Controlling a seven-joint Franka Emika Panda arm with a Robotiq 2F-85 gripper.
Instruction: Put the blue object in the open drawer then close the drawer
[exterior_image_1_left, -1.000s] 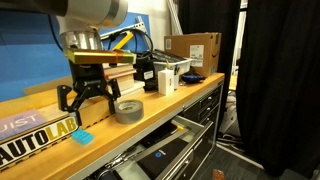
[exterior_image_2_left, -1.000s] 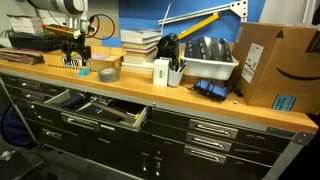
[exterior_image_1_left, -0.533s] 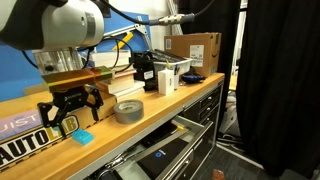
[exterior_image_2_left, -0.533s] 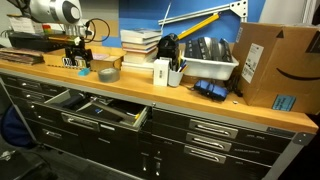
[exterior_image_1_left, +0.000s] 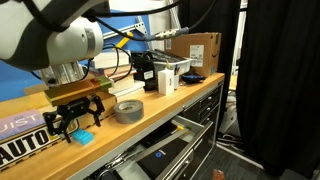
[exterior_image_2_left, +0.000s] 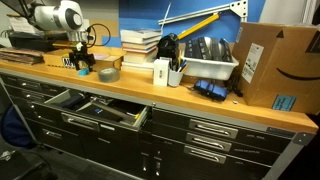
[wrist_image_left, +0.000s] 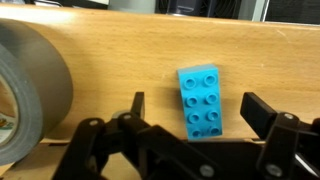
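Observation:
The brick (exterior_image_1_left: 82, 137) (wrist_image_left: 201, 104) lies between my open fingers with both long sides free, so it is now time to close on the brick.
The blue object (wrist_image_left: 200, 102) is a small light-blue studded brick lying flat on the wooden bench top. It also shows in an exterior view (exterior_image_1_left: 84, 137) just below the gripper. My gripper (wrist_image_left: 200, 118) is open and hangs right over the brick, one finger on each side, not touching it. The gripper shows in both exterior views (exterior_image_1_left: 75, 119) (exterior_image_2_left: 80, 63). The open drawer (exterior_image_2_left: 96, 108) of the dark cabinet sticks out below the bench, with its silver handle rail in front; it shows too in an exterior view (exterior_image_1_left: 160, 156).
A grey tape roll (wrist_image_left: 28, 92) (exterior_image_1_left: 128, 110) (exterior_image_2_left: 108, 74) lies close beside the brick. A white "AUTOLAB" sign (exterior_image_1_left: 30, 140) stands on the other side. Books, a black holder, a white bin (exterior_image_2_left: 205, 68) and a cardboard box (exterior_image_2_left: 270, 65) stand farther along the bench.
The gripper has moved sideways along the bench, away from the tape roll, and lowered over the blue brick. It stays open. The brick and the drawer have not moved.

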